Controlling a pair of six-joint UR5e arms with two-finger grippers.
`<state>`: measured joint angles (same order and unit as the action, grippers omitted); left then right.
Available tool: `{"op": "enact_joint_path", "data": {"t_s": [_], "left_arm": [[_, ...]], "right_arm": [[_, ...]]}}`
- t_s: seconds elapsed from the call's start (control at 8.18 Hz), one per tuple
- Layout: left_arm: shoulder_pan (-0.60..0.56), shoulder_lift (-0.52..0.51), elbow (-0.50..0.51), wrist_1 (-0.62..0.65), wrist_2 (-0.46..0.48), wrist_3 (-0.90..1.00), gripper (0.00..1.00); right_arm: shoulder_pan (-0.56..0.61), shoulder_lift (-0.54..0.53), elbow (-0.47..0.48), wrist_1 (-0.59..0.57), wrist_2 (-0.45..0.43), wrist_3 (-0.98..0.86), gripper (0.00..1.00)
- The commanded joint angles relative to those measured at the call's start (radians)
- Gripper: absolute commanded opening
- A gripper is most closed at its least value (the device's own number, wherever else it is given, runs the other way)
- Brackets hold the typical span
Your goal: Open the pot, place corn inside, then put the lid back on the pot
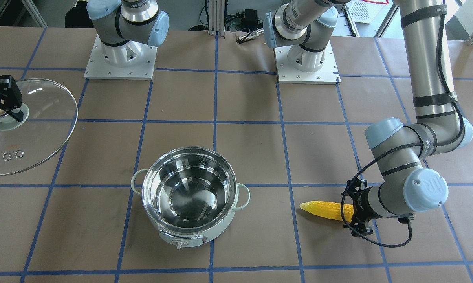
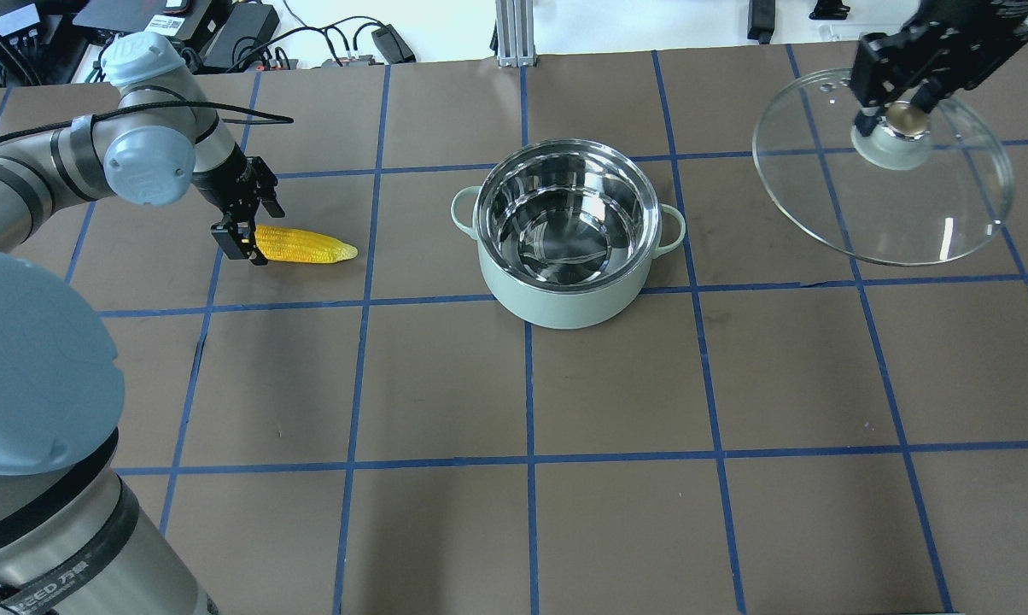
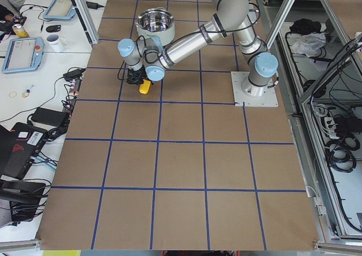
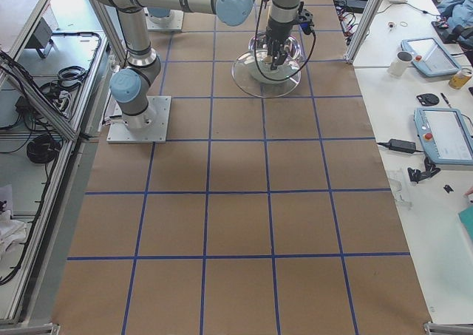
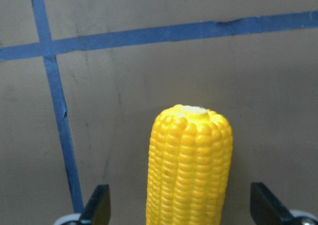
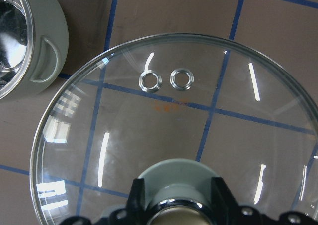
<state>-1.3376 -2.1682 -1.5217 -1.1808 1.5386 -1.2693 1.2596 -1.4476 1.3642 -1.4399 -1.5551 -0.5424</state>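
Observation:
My left gripper closes now and catches the corn, since the fingers are on either side of its thick end [image 1: 342,212] [image 5: 187,192], down low near the table.
The mint-green pot [image 2: 565,301] stands open mid-table, its steel interior empty; it also shows in the front view [image 1: 217,231]. The yellow corn [image 2: 305,246] lies on the table to the pot's left, tip toward the pot. My left gripper [image 2: 256,231] is open around the corn's blunt end; in the left wrist view the fingers [image 5: 99,207] stand apart from the cob [image 5: 189,165] on both sides. My right gripper [image 2: 898,111] is shut on the knob of the glass lid [image 2: 907,205] and holds it, tilted, to the pot's right [image 6: 164,125].
The table is brown paper with a blue tape grid. Both arm bases [image 1: 120,59] are bolted at the robot's side. Cables and electronics lie past the far edge [image 2: 326,43]. A side bench holds tablets and mugs [image 4: 436,54].

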Motion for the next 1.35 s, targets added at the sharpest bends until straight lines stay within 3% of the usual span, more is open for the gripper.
{"op": "enact_joint_path", "data": {"t_s": [0.0, 0.24, 0.37, 0.49, 0.61, 0.73, 1.22], "left_arm": [[0.000, -0.018, 0.000, 0.001, 0.001, -0.047, 1.00], [0.000, -0.019, 0.002, 0.001, 0.005, -0.050, 1.00], [0.000, -0.019, 0.002, 0.001, 0.000, -0.044, 0.71], [0.000, -0.019, 0.003, 0.000, -0.003, -0.044, 0.10], [0.000, -0.018, 0.002, -0.016, 0.006, -0.029, 0.02], [0.000, -0.013, 0.002, -0.014, 0.002, -0.028, 0.00], [-0.020, 0.132, 0.011, -0.058, 0.006, -0.036, 0.00]], "right_arm": [[-0.019, 0.012, 0.004, -0.001, 0.003, -0.033, 0.21], [-0.019, 0.012, 0.007, 0.004, 0.003, -0.031, 0.20], [-0.019, 0.009, 0.007, 0.004, 0.003, -0.031, 0.20], [-0.019, 0.007, 0.007, 0.004, 0.006, -0.030, 0.20], [-0.019, 0.003, 0.007, 0.012, 0.003, -0.030, 0.19], [-0.019, 0.001, 0.007, 0.010, 0.007, -0.024, 0.19], [-0.019, -0.002, 0.007, 0.012, 0.015, -0.017, 0.19]]}}
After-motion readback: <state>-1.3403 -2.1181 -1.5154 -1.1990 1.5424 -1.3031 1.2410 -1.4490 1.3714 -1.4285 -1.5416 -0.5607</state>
